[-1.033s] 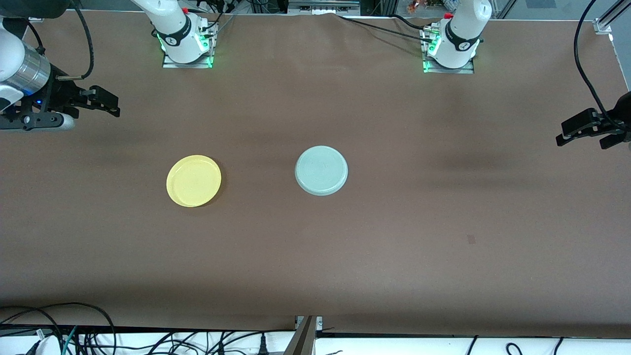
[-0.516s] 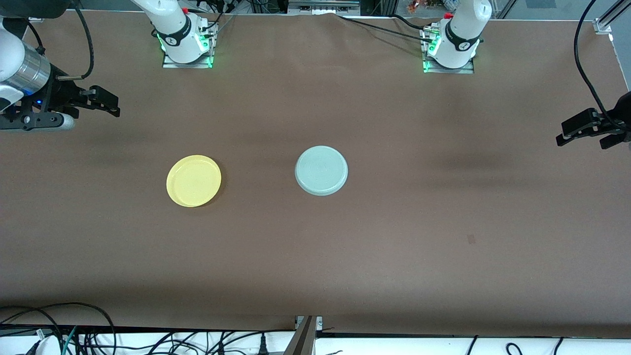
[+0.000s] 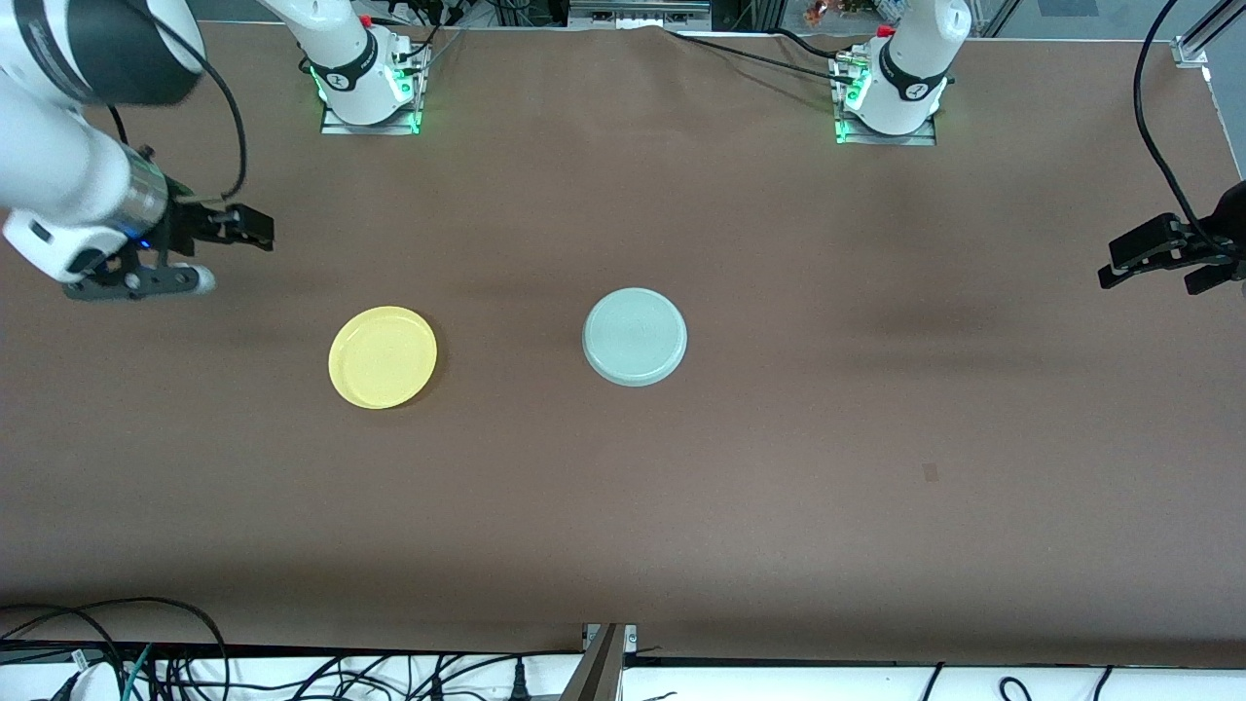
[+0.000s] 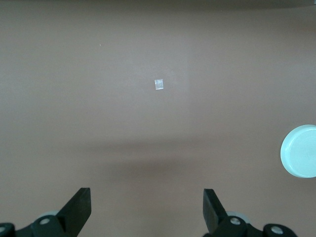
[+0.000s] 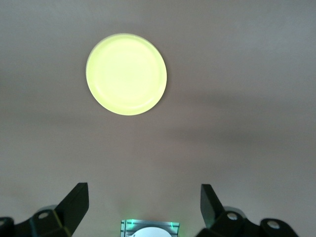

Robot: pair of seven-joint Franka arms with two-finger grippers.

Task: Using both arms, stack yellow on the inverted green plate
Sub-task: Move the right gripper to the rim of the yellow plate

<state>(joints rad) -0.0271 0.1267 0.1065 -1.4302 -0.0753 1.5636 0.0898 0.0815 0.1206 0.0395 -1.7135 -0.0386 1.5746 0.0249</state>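
The yellow plate needs to be stacked on the inverted green plate, so my right gripper will next grab it by its rim.
The yellow plate lies rim up on the brown table, toward the right arm's end. The pale green plate lies upside down beside it, near the table's middle. My right gripper is open and empty, up in the air over bare table short of the yellow plate. The right wrist view shows its open gripper with the yellow plate ahead. My left gripper is open and empty over the left arm's end of the table, waiting. In the left wrist view the open gripper shows, with the green plate cut by the frame's edge.
The right arm's base and the left arm's base stand along the table's edge farthest from the front camera. A small mark is on the cloth, seen as a pale square in the left wrist view. Cables lie off the near edge.
My right arm has come down a little, its gripper still open. The left arm and both plates have not moved.
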